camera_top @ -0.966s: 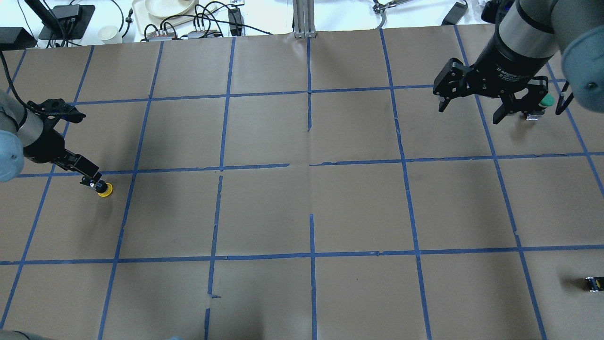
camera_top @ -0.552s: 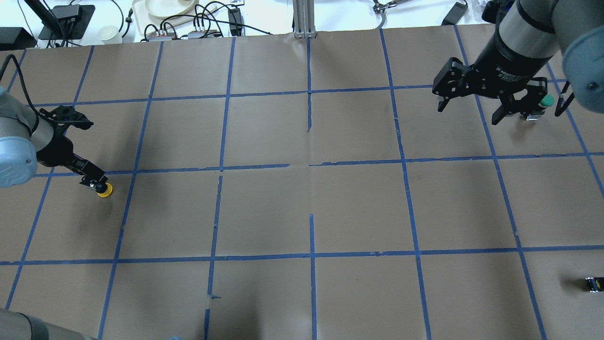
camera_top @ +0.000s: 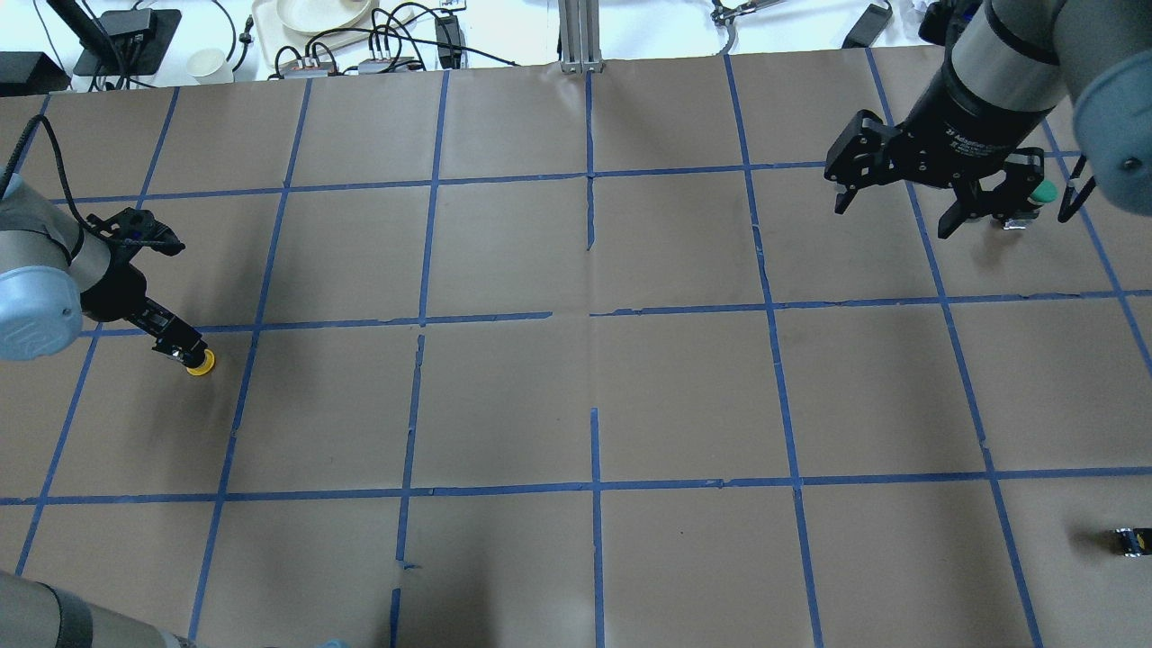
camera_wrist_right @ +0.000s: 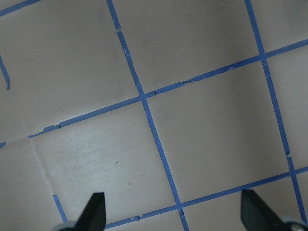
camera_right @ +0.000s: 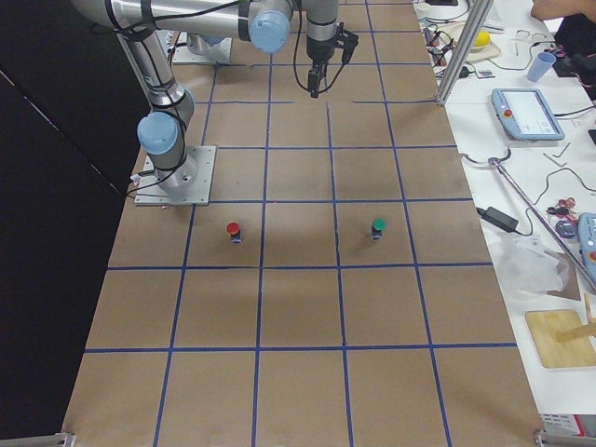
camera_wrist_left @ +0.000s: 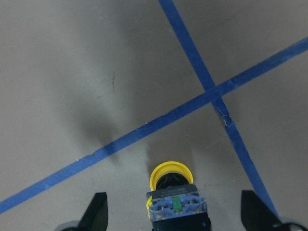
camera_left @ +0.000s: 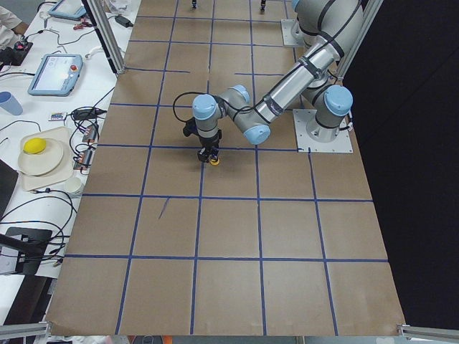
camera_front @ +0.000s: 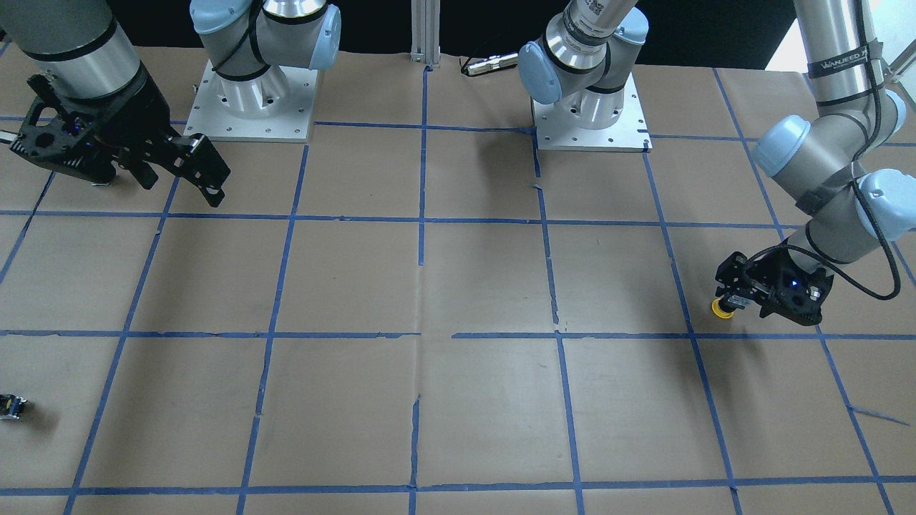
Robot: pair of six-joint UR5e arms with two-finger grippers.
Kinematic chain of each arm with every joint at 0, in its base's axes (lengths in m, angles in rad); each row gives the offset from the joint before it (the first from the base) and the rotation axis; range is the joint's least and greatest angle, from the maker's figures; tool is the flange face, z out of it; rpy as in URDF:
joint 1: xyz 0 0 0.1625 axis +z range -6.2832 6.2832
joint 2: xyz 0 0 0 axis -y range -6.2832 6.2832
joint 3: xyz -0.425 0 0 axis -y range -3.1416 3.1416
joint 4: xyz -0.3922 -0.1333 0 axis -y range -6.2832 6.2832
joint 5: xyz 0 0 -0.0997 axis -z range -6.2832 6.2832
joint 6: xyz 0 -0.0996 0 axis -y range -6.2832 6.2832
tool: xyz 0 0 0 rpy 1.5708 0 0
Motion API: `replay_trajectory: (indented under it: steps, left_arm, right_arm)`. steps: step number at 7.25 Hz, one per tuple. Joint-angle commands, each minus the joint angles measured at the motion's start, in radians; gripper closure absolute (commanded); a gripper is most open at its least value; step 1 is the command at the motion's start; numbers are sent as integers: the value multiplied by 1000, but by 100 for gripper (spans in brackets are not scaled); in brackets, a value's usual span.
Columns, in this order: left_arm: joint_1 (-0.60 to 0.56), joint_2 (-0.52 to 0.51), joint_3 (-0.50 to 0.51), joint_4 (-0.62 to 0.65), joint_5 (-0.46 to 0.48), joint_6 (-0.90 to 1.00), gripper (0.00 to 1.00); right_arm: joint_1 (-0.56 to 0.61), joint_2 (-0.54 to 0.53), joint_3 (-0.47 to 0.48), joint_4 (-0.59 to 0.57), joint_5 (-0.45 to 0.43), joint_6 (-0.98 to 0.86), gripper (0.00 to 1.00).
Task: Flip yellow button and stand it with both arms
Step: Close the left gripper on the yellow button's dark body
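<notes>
My left gripper grabs the yellow button by its black-and-grey body next, to flip it with both arms. This leaves its cap free.
The yellow button lies on the brown paper at the table's left side, just on the near side of a blue tape line. In the left wrist view its yellow cap points away from the camera and its black-and-grey body is nearest. My left gripper is low over it and open. Its fingers stand wide on either side of the button and do not touch it. It also shows in the front view and the left exterior view. My right gripper hangs open and empty above the far right.
A green-capped button stands just behind the right gripper; it also shows in the right exterior view, with a red-capped button nearby. A small dark switch block lies near the right front edge. Cables and dishes lie beyond the far edge.
The left arm's wrist has swung nearer and turned, while its fingers stayed at the yellow button. The button has not moved. The right arm has hardly moved.
</notes>
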Motion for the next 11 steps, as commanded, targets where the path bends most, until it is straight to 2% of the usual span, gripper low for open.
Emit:
replay_trajectory:
  steps: [1, 3, 5, 6, 7, 8, 10, 11]
  left_arm:
    - [3, 9, 0, -2, 2, -45, 18]
    - [3, 10, -2, 1, 3, -57, 18]
    - [5, 9, 0, 1, 4, -56, 26]
    - [5, 15, 0, 1, 4, -71, 37]
    - [5, 11, -2, 1, 6, -88, 59]
    - [5, 11, -2, 1, 6, -80, 73]
    - [5, 23, 7, 1, 7, -83, 85]
    - [-3, 78, 15, -69, 0, -86, 85]
  right_arm:
    - [-1, -9, 0, 0, -8, 2, 0]
    - [-1, -3, -1, 16, -16, 1, 0]
    - [-1, -2, -1, 7, -3, 1, 0]
    - [-2, 3, 0, 2, -3, 1, 0]
    - [-4, 3, 0, -4, -3, 1, 0]
    - [-8, 4, 0, 12, 0, -12, 0]
    - [-5, 3, 2, 13, 40, -3, 0]
    - [-4, 4, 2, 11, 41, 1, 0]
